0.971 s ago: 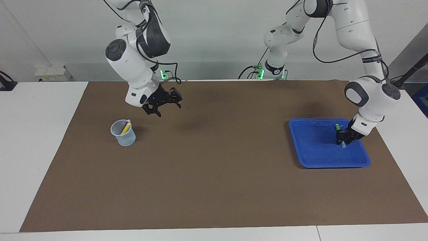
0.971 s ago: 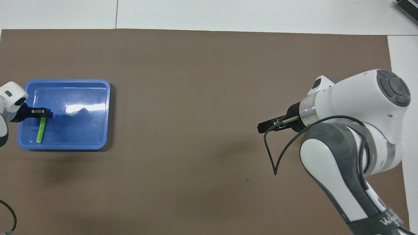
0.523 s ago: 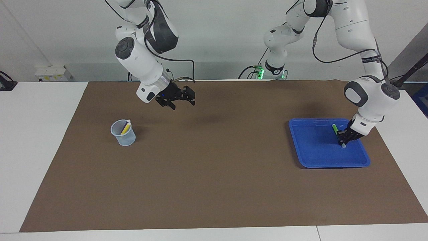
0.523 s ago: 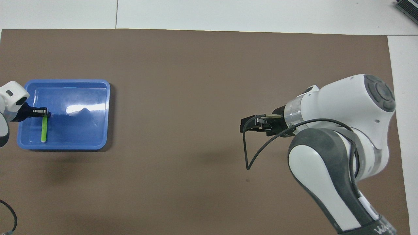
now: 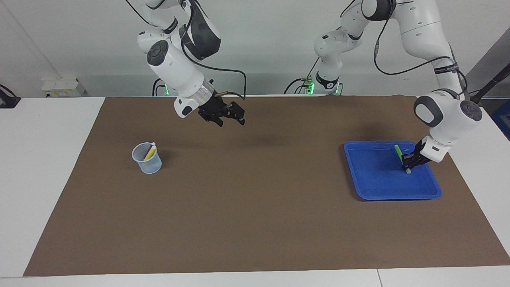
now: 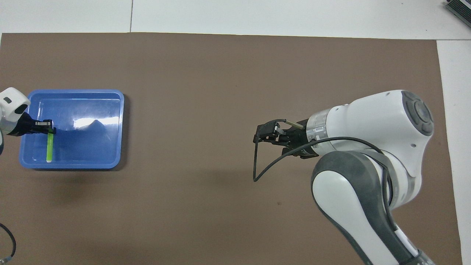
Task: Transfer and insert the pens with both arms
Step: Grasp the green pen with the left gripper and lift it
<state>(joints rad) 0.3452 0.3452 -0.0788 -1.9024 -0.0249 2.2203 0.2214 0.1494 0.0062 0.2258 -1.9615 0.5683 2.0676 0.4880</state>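
Observation:
My right gripper grabs the green pen for the transfer next by its free green end [image 6: 49,154], since my left gripper's fingers crowd the cap end.
The green pen [image 5: 398,152] is in my left gripper [image 5: 408,162], which is shut on it near its pale cap end, low over the blue tray [image 5: 392,196]. In the overhead view the left gripper [image 6: 47,127] holds the green pen [image 6: 49,149] over the tray [image 6: 73,92], at its edge toward the left arm's end of the table. The purple pen [image 5: 148,150] and the yellow pen [image 5: 151,153] stand in a clear cup [image 5: 148,164]. My right gripper [image 5: 230,116] is open and empty, up over the mat beside the cup; it also shows in the overhead view [image 6: 260,134], where the right arm hides the cup.
A brown mat [image 5: 255,215] covers most of the white table. A black cable [image 6: 257,169] loops down from the right wrist. The tray holds nothing but the green pen.
The right gripper has swung away from the cup toward the middle of the table. The left gripper has shifted slightly with the green pen, which has turned and moved with it.

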